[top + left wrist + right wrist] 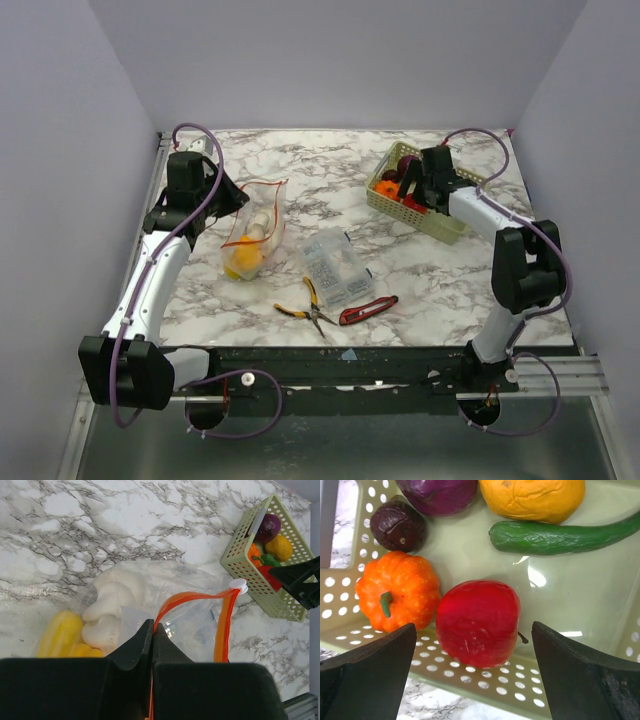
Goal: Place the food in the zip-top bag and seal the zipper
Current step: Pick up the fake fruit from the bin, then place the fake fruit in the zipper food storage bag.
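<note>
My right gripper needs to go lower before it closes on the apple, since most of the apple [477,622] shows below its fingertips and closing now would miss.
The clear zip-top bag [255,225] lies left of centre, with a white piece [112,605] and a yellow piece [60,635] of food inside. My left gripper [152,630] is shut on the bag's orange-red zipper [222,625], lifting one side of the mouth so it gapes. A white slider [238,585] sits at the strip's far end. My right gripper [474,627] hangs open over the green basket [440,222], its fingers either side of a red apple [477,622]. Around it lie an orange pumpkin [397,590], a green cucumber [560,535], a yellow-orange fruit [532,497] and two purple pieces.
A rigid clear compartment box [337,265] sits at the centre of the marble table. Yellow-handled pliers [305,305] and a red-handled tool [368,310] lie near the front edge. Purple walls close in the table on three sides.
</note>
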Available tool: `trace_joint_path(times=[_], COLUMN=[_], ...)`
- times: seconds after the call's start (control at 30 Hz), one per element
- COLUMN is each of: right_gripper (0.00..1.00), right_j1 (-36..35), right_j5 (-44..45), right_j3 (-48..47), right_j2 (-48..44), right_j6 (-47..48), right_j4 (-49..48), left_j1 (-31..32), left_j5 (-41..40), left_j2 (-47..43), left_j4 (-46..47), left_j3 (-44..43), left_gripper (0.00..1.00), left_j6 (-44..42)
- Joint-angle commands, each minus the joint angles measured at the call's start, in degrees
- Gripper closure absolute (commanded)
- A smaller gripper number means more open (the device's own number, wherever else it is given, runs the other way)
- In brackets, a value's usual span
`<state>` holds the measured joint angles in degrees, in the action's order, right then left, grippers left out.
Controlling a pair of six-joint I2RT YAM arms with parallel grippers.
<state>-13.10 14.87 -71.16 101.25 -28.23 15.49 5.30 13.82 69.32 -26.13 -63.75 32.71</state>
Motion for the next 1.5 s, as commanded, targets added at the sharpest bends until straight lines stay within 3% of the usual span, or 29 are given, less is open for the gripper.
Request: trace_joint_path(times=[0.0, 0.17, 0.37, 0.57, 0.8, 1.03, 1.1, 1.33, 1.47], right_gripper=[0.01, 0.06, 0.24, 0.49, 0.65, 0.69, 0.70, 0.70, 0.70], right_j1=[0.36, 0.45, 0.49, 0.46, 0.46, -0.06, -1.93, -17.27, -27.15], right_j5=[-0.67, -0.12, 0.46, 0.50, 0.28, -14.20, -14.43, -12.65, -9.42], right_j3=[-3.13, -4.76, -5.23, -2.90, 2.15, 5.63, 5.61, -2.09, -3.82], right_j2=[3.56, 7.31, 6.92, 1.49, -8.11, -15.81, -16.46, -14.83, -15.16], right_j6=[-0.22, -0.32, 0.46, 1.17, -0.68, -5.52, -7.09, -5.72, -3.56], right_j4=[-1.06, -0.98, -0.62, -0.77, -1.96, -7.61, -8.35, -8.49, -13.76], left_j1=[-0.34, -0.30, -0.35, -0.36, -0.29, -0.33, -0.26, -0.29, -0.29], left_j5=[1.73, 1.67, 2.09, 2.34, 2.87, 2.91, 3.19, 3.41, 3.96], left_j2=[0.47, 0.56, 0.83, 0.51, 0.46, 0.46, 0.72, 0.55, 0.59], left_j4=[0.25, 0.30, 0.14, 0.32, 0.66, 0.75, 0.74, 0.89, 0.78], left_j3=[-1.54, -1.56, -1.64, -1.56, -1.25, -1.12, -1.20, -1.14, -1.29], left_gripper=[1.00, 1.00, 1.00, 1.00, 1.00, 1.00, 1.00, 1.00, 1.00], left_j6=[0.68, 0.67, 0.73, 1.03, 1.39, 1.48, 1.61, 1.66, 1.77])
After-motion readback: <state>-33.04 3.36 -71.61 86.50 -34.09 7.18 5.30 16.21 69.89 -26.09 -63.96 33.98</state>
